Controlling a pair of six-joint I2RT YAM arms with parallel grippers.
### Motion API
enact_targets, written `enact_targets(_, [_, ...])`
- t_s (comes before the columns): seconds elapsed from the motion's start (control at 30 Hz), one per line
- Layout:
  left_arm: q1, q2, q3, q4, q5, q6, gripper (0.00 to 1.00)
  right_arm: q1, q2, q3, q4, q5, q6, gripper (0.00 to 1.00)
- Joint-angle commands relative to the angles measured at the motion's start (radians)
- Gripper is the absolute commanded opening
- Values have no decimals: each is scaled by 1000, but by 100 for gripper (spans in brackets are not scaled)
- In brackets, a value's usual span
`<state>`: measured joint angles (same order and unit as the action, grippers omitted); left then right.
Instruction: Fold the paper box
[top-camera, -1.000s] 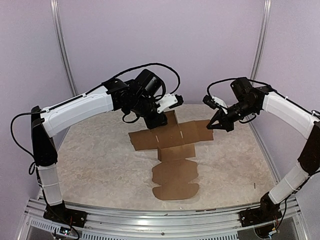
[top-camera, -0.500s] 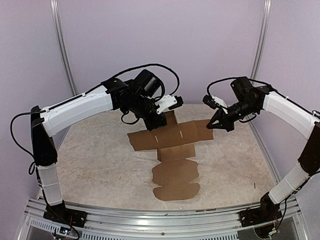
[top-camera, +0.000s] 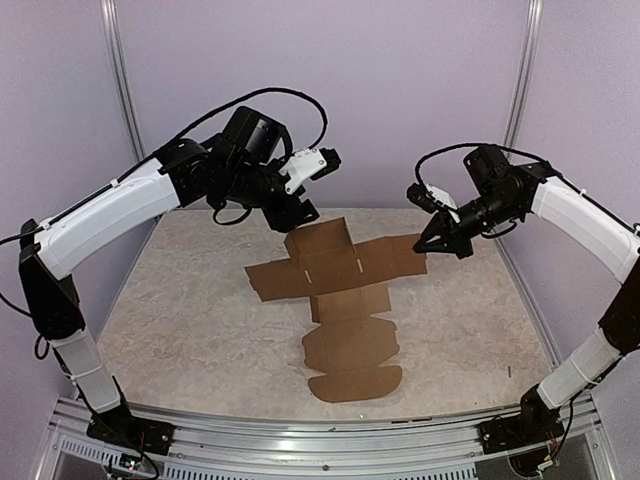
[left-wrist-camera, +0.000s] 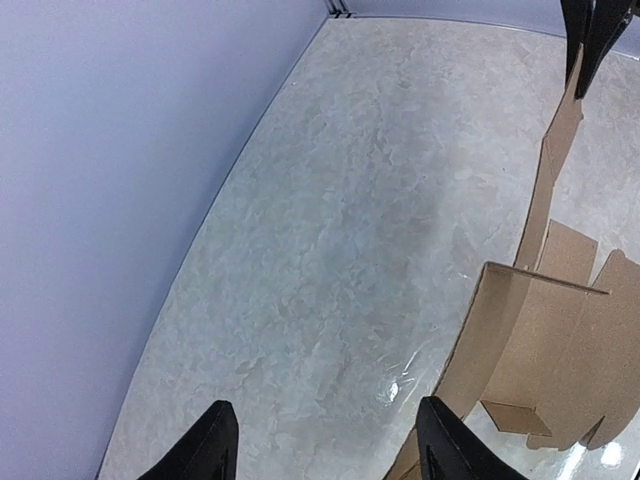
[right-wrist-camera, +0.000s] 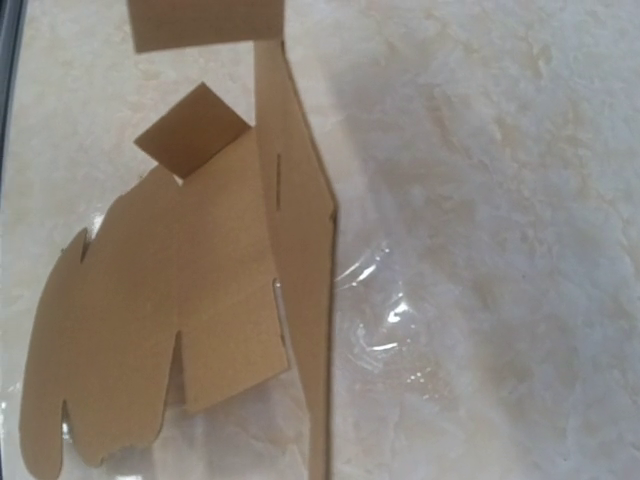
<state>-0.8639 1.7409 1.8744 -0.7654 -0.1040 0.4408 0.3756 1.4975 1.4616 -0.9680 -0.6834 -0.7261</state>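
Observation:
The left gripper needs to grab the paper box's far flap by its edge next, so the other flaps stay free for folding.
The paper box is a flat brown cardboard cut-out lying mid-table, with rounded tabs toward the near edge. Its far flap tilts up a little. My left gripper hovers above and left of that flap. In the left wrist view it is open, with only bare table between its fingers, and the paper box lies off to the right. My right gripper is shut on the box's right end flap, holding it raised. The right wrist view shows the cardboard from above; its own fingers are out of frame.
The marbled tabletop is enclosed by purple walls and metal corner posts. An aluminium rail runs along the near edge between the arm bases. The right gripper's black fingers show at the top right of the left wrist view.
My left gripper has opened and pulled up and to the left, off the far flap, which now stands uncovered. The sheet has shifted slightly left. The right gripper keeps its hold.

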Motion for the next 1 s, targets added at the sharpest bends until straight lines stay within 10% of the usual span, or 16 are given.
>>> enact_targets(0.0, [2,58,39,-58,62,45,59,13,-25,16,-22,-20,-8,0])
enact_targets(0.4, [2,105,63,-140,267,33,46,14,-15,10,8,-7,-6,0])
enact_targets(0.8, [43,47,30,-125,267,26,65,32,-8,21,-5,-17,-40,0])
enact_targets(0.97, [48,110,74,-158,338,27,51,42,-5,27,7,-13,-38,0])
